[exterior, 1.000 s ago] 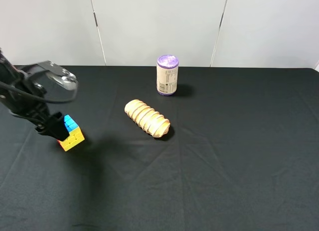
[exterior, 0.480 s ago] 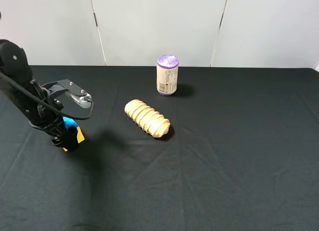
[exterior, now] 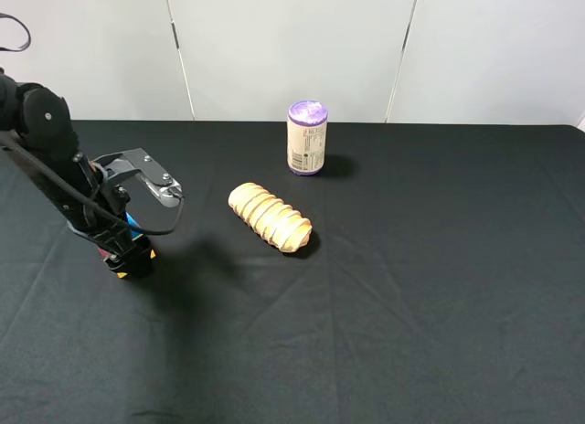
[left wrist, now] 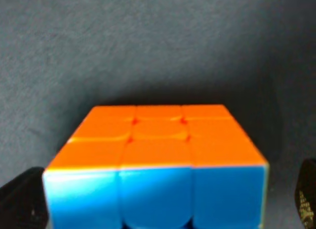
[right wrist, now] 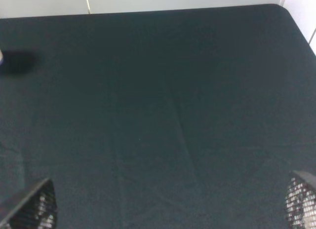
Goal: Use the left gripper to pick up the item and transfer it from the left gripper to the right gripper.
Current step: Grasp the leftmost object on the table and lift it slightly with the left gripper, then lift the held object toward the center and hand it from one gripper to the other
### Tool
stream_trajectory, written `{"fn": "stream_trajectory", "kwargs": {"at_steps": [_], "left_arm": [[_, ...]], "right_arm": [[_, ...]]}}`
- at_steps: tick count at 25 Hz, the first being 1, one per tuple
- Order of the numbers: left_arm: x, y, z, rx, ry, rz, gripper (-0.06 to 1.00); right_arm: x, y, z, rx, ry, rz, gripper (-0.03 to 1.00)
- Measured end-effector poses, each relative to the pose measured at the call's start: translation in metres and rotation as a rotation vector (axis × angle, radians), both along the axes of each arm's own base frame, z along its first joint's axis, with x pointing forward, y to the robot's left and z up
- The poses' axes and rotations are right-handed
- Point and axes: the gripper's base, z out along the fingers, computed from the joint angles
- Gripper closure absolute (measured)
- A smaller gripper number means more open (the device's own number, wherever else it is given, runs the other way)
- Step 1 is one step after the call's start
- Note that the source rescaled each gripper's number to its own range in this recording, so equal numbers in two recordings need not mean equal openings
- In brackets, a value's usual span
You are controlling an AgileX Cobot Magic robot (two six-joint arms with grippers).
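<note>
My left gripper should close, because both fingers reach down beside the puzzle cube's blue near side (exterior: 134,225) (left wrist: 155,198), almost to the black cloth. Closing now would catch the puzzle cube.
The puzzle cube (exterior: 134,227) sits on the black cloth at the left, mostly hidden under my left gripper (exterior: 128,255); only slivers of blue, yellow and red show. In the left wrist view the cube (left wrist: 158,155) fills the frame with an orange top and a blue near face. My left gripper (left wrist: 163,199) is open, with one black fingertip (left wrist: 22,202) on each side of the cube, and the cube still rests on the cloth. My right gripper (right wrist: 168,209) is open and empty over bare cloth; it is out of the exterior view.
A ribbed tan roll (exterior: 271,217) lies near the middle of the black tablecloth (exterior: 411,287). A purple-lidded can (exterior: 307,138) stands behind it near the white back wall. Both are to the right of the cube.
My left arm has swung right and lowered over the cube, which was in plain sight beside the gripper a second ago and is now mostly covered. The cube has not moved.
</note>
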Motion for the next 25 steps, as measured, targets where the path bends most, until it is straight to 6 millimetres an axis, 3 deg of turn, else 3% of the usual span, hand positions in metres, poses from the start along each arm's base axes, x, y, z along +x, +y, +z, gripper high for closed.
{"fn": "stream_trajectory", "kwargs": {"at_steps": [3, 5, 7, 10, 11, 21, 25], "left_arm": [[0.000, 0.000, 0.000, 0.001, 0.001, 0.000, 0.07], [0.000, 0.000, 0.000, 0.001, 0.001, 0.000, 0.22], [0.000, 0.000, 0.000, 0.001, 0.001, 0.000, 0.42], [0.000, 0.000, 0.000, 0.004, -0.001, -0.004, 0.86], [0.000, 0.000, 0.000, 0.008, -0.002, -0.010, 0.94], [0.003, 0.001, 0.001, 0.022, -0.034, -0.036, 0.94], [0.005, 0.001, 0.013, 0.018, -0.067, -0.041, 0.94]], "right_arm": [[0.000, 0.000, 0.000, 0.000, 0.000, 0.000, -0.03], [0.000, 0.000, 0.000, 0.000, 0.000, 0.000, -0.03], [0.000, 0.000, 0.000, 0.000, 0.000, 0.000, -0.03], [0.000, 0.000, 0.000, 0.000, 0.000, 0.000, -0.03], [0.000, 0.000, 0.000, 0.000, 0.000, 0.000, -0.03], [0.000, 0.000, 0.000, 0.000, 0.000, 0.000, -0.03], [0.000, 0.000, 0.000, 0.000, 0.000, 0.000, -0.03]]}}
